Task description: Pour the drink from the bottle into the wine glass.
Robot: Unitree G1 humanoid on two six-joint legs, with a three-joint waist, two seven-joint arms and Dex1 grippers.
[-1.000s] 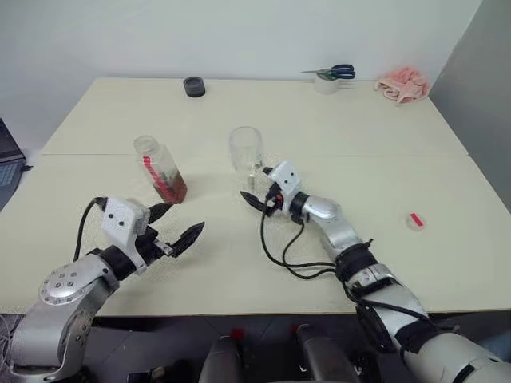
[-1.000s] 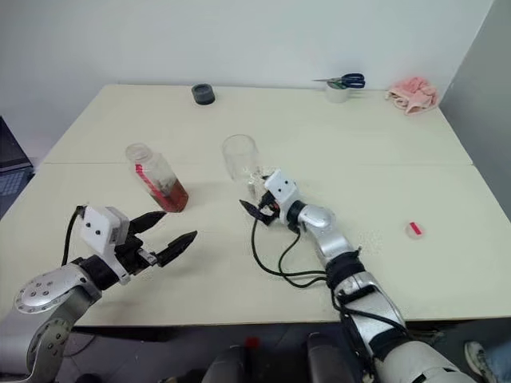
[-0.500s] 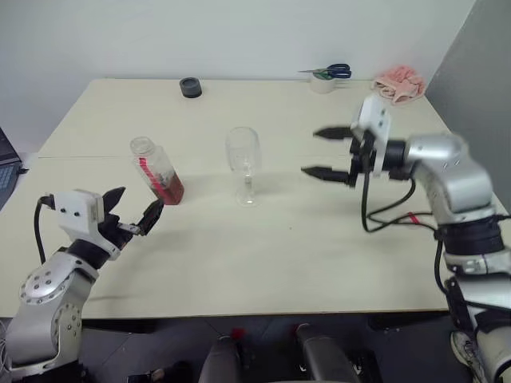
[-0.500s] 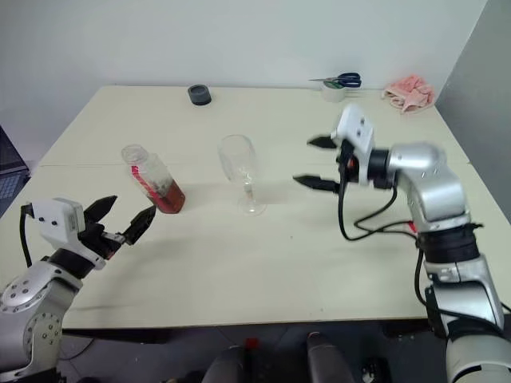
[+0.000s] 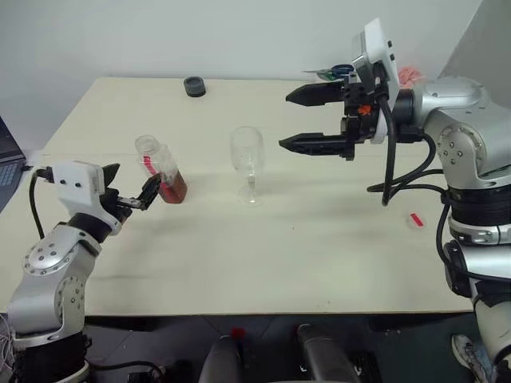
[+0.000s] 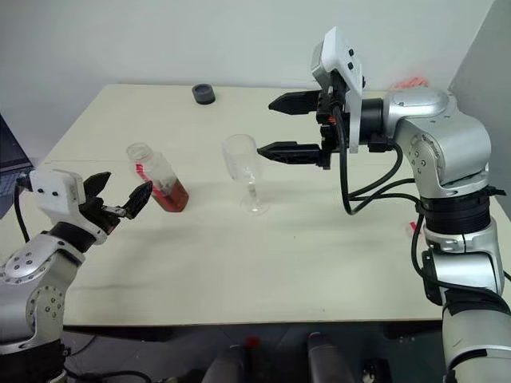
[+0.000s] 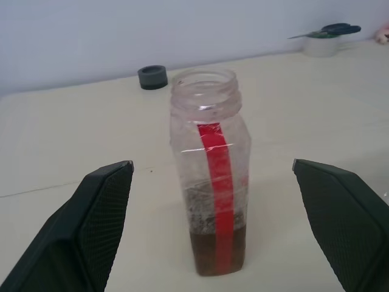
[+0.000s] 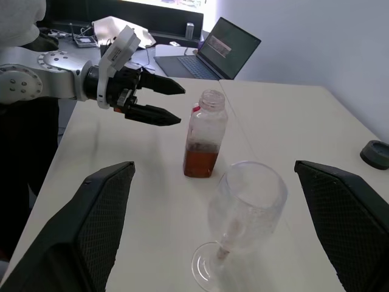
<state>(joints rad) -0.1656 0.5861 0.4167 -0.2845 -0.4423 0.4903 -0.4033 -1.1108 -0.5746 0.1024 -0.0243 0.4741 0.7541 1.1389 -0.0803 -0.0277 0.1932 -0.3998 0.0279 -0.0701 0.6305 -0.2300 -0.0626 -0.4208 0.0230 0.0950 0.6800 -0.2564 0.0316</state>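
I should grip the bottle with my left gripper by the flat sides of its body (image 5: 165, 169) to pour the drink, because the bottle's neck (image 5: 148, 147) is round and ridged.
The bottle (image 5: 160, 169) stands uncapped on the table's left half, clear with a red strip. The reddish-brown drink (image 7: 217, 249) fills only its bottom. My left gripper (image 5: 132, 185) is open just left of the bottle and level with it. Its fingers (image 7: 97, 213) point at the bottle from either side without touching it. The wine glass (image 5: 247, 155) stands upright and empty at the table's centre. My right gripper (image 5: 285, 120) hangs open in the air to the right of the glass bowl, pointing left, with nothing in it.
A small red-pink cap (image 5: 414, 220) lies on the table at the right. At the far edge sit a black round object (image 5: 193, 86), scissors on a tape roll (image 5: 331, 73) and a pink cloth (image 5: 407, 76). A laptop (image 8: 228, 45) stands beyond the table's left end.
My right gripper left the glass's foot, swung right and rose high beside the bowl. My left gripper moved from the table's front up to the bottle. Both stayed open.
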